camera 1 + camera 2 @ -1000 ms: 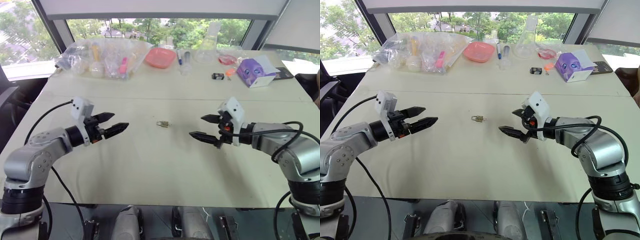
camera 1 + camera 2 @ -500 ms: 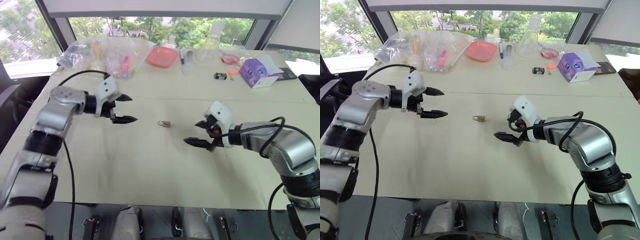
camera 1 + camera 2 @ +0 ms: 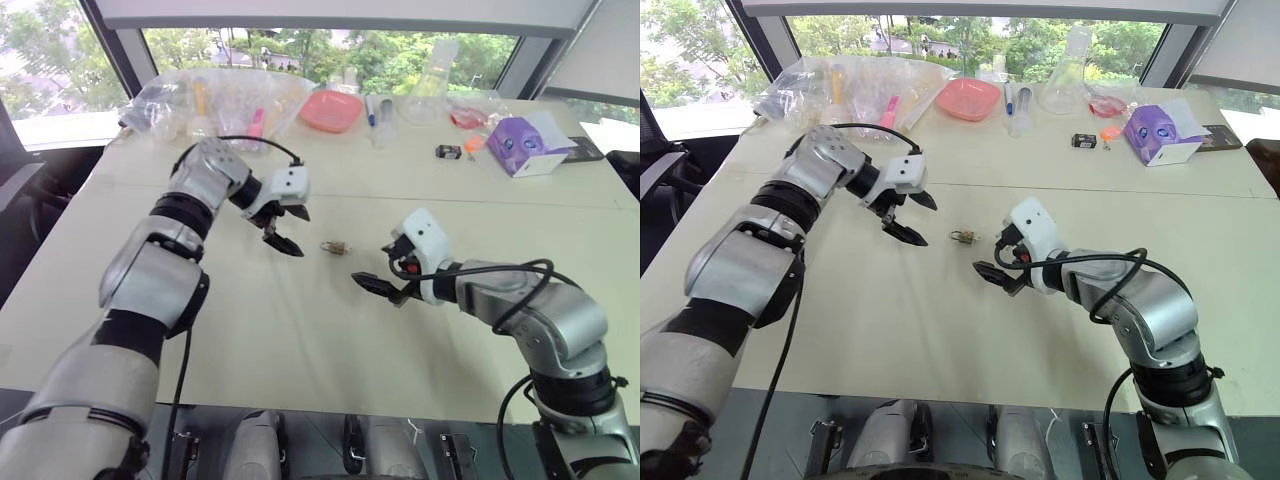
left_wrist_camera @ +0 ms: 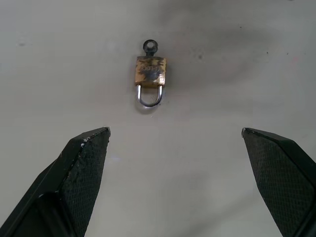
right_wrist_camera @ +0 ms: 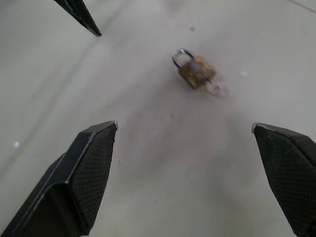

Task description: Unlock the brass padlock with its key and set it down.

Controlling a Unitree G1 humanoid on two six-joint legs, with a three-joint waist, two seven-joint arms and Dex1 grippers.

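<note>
My left gripper grabs the padlock (image 4: 150,71) by the flat sides of its body next, since the key (image 4: 150,47) sticks out of one end and the shackle curves round the other.
The brass padlock (image 3: 336,247) lies flat on the pale table (image 3: 300,340), between my two grippers. Its silvery shackle is closed, and the key (image 4: 149,47) sticks out of the end of the body away from the shackle. My left gripper (image 3: 290,232) hovers just left of the padlock, angled down at it, open and empty; the left wrist view shows the padlock (image 4: 150,71) ahead of its spread fingers. My right gripper (image 3: 375,267) hangs open and empty just right of the padlock. The right wrist view shows the padlock (image 5: 196,70) beyond its fingers, with the key (image 5: 215,89) beside it.
Along the table's far edge stand a clear plastic bag of items (image 3: 215,100), a pink tray (image 3: 330,110), a glass flask (image 3: 432,75), a small black box (image 3: 447,152) and a purple box (image 3: 525,145). A seam (image 3: 500,205) crosses the table behind the padlock.
My left arm has swung in from the left to just beside the padlock, its wrist rolling and tipping downward. My right gripper has drifted slightly towards the padlock. Both stay open.
</note>
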